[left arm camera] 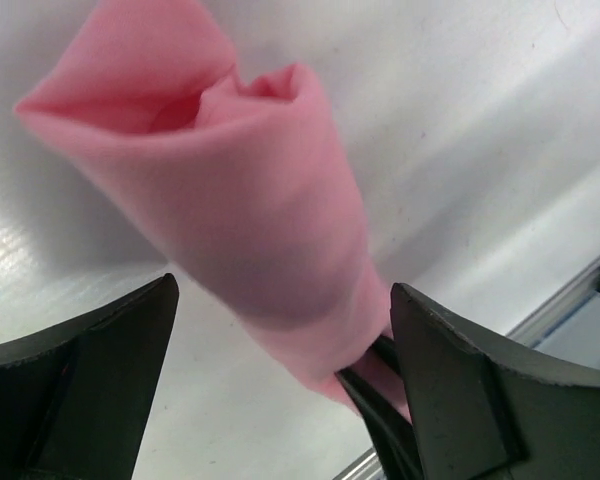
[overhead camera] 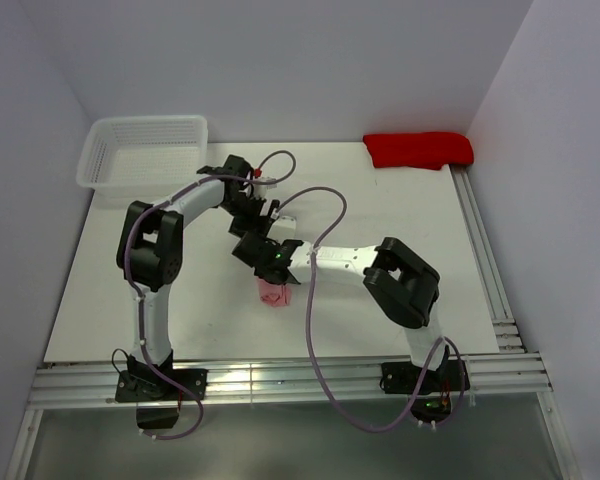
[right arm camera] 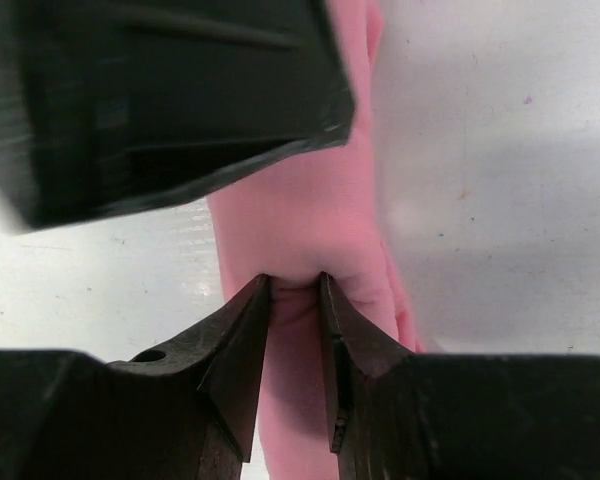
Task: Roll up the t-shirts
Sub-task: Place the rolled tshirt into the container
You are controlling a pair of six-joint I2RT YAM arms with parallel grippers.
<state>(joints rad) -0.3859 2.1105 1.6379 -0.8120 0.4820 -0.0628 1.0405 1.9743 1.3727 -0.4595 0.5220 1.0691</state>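
Note:
I should lower my left gripper before closing on the roll, as its fingers are above the roll's top in the left wrist view and would miss now.
The light-pink t-shirt is rolled into a tight tube near the middle of the table. My left gripper stands open, its two fingers on either side of the roll's far end and apart from it. My right gripper is shut on the t-shirt, pinching a fold of the pink fabric between its fingertips. From above, both grippers meet over the roll: the left gripper comes from the far side, and the right gripper hides most of the shirt.
A white mesh basket stands at the back left corner. A red folded cloth lies at the back right. Metal rails run along the table's right and near edges. The left gripper's black body hangs close above the right gripper's fingers.

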